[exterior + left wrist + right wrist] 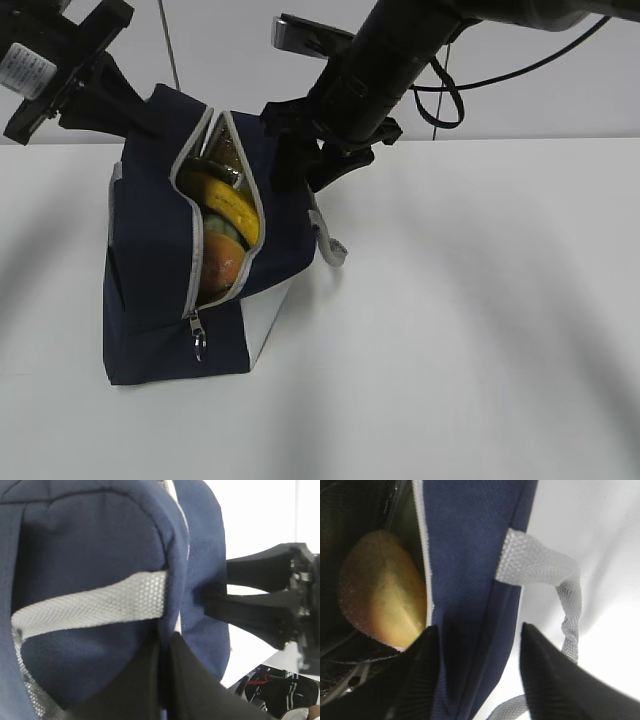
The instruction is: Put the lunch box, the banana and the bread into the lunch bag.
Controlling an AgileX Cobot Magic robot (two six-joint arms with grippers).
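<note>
The fabric should next be grabbed by my right gripper at the open flap's upper edge, because that edge stands up loose beside the bread.
The navy lunch bag stands on the white table with its zipper open. Inside show the yellow banana, a pale green rounded thing under it, and an orange-red one lowest. My left gripper is at the bag's top left and is shut on the navy fabric. At the top right, my right gripper straddles the flap. In its wrist view the right gripper is open, one finger inside by the orange-red rounded thing and one outside the wall.
A grey webbing handle hangs off the bag's right side and loops past my right outer finger. The metal zipper pull dangles at the front low end of the opening. White tabletop stretches to the right.
</note>
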